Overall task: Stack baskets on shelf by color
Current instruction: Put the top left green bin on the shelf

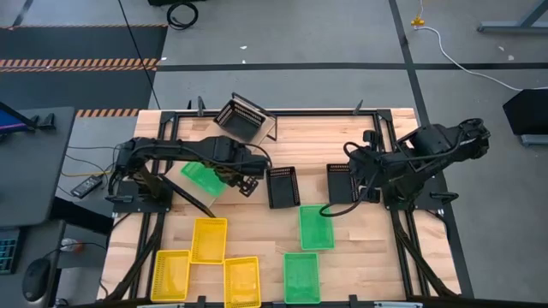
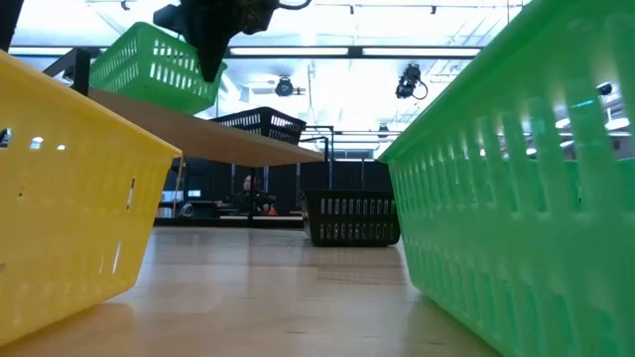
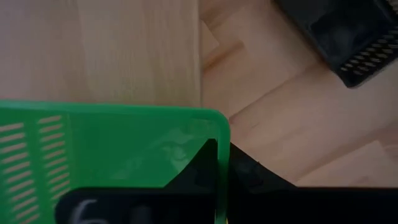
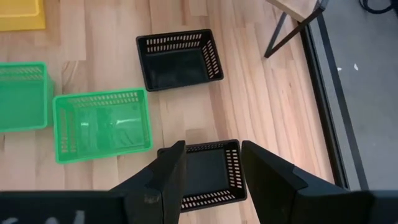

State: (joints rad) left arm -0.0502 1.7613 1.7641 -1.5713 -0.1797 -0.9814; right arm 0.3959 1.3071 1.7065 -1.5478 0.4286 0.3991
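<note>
I need to move the green basket about 9 cm toward the black basket on the shelf before I release it with my left gripper, because the green basket's corner sticks out past the shelf board's long edge.
My left gripper is over the shelf, shut on a green basket. At the shelf's far end stands a black basket. On the table lie two more black baskets, two green ones and three yellow ones. My right gripper is open, high above the right-hand black basket, touching nothing. My left gripper holds the green basket by one side wall's rim, close to a corner. One finger is inside the basket and the other outside. The fingers point down from above. The basket's bottom is at the shelf board; whether it rests there I cannot tell.
The shelf board shows bare wood past the green basket, and its long edge drops to the table. Black frame rails run along the table's sides, and the nearest yellow and green baskets sit near the front edge.
</note>
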